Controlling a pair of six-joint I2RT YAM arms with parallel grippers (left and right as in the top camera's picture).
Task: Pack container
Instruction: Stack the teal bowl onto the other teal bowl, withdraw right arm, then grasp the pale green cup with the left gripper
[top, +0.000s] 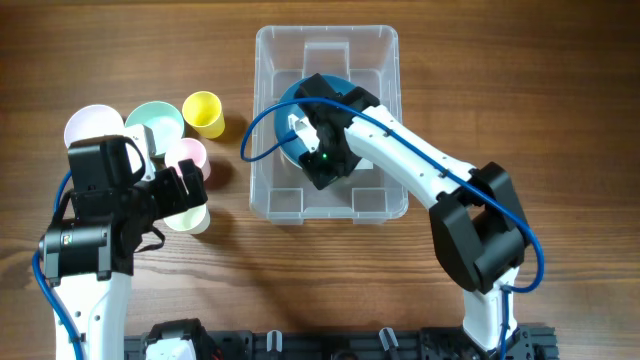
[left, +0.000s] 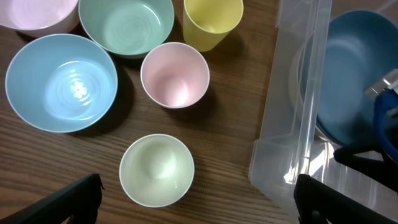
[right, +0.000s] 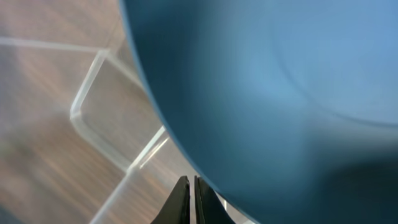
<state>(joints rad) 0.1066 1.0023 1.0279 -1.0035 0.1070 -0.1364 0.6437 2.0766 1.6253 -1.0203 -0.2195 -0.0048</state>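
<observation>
I should next grab the pale green cup (top: 188, 219) (left: 157, 169) with my left gripper by the side at its rim, so the cup's base stays free to set upright inside the container.
The clear container (top: 326, 32) stands at the table's middle with a dark blue bowl (top: 289, 100) inside it. My right gripper (top: 318, 172) is down inside the container over the bowl. In the right wrist view its fingers (right: 189, 182) are pressed together with nothing between them, right beside the bowl's edge (right: 280, 93). A moulded corner step of the container (right: 99, 93) shows below. My left gripper (top: 185, 195) is open and empty (left: 196, 190), hovering over a pale green cup (left: 157, 169). The container's wall (left: 298, 93) and the blue bowl (left: 351, 68) show at its right.
Left of the container stand a pink cup (left: 175, 74), a yellow cup (left: 212, 22), a light blue bowl (left: 61, 82), a mint bowl (left: 126, 25) and a pink bowl (left: 37, 12). A blue cable (top: 250, 135) loops over the container's left wall.
</observation>
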